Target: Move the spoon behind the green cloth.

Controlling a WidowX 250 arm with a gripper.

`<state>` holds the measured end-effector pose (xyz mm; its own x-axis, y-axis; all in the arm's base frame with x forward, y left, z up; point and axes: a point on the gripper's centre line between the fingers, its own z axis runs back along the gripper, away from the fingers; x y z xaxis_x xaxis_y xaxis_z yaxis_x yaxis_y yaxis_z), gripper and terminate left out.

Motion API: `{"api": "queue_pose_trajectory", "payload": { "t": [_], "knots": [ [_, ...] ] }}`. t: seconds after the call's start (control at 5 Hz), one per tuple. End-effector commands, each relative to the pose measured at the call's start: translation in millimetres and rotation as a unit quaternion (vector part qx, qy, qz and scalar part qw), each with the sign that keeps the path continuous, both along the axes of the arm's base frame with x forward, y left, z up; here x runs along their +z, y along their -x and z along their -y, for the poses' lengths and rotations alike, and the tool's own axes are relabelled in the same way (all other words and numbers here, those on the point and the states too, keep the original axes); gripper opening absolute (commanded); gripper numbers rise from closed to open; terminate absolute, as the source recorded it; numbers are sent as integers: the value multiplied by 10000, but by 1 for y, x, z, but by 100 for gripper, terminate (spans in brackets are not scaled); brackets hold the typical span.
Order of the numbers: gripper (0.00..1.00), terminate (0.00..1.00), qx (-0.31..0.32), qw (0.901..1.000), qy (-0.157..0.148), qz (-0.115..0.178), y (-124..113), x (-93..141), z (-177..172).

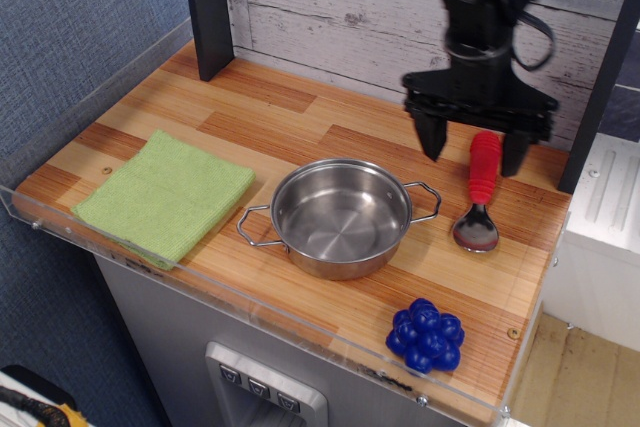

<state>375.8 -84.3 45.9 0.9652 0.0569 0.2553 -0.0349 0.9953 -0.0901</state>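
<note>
My gripper will next move the spoon behind the green cloth [165,195], so it will grab the spoon by its red ribbed handle [484,169].
The spoon [481,187] lies at the right of the wooden table, red ribbed handle pointing to the back, metal bowl toward the front. My gripper [474,151] hangs open above the handle, one finger on each side of it, not touching that I can see. The green cloth [165,195] lies flat at the left front of the table, far from the gripper.
A steel pot [340,215] with two handles stands in the middle, between cloth and spoon. A blue bunch of grapes [426,334] lies at the right front. A dark post [206,9] stands at the back left. A clear rim [250,312] edges the table.
</note>
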Motion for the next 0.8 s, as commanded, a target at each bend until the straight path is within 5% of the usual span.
{"api": "queue_pose_trajectory", "payload": {
  "t": [0.0, 0.4, 0.6],
  "knots": [
    [100, 0, 35, 9999, -126, -69, -17, -6, 4],
    [100, 0, 86, 9998, -90, -131, -18, -18, 4],
    [0, 0, 92, 9998, -92, -146, -17, -21, 5]
  ]
}}
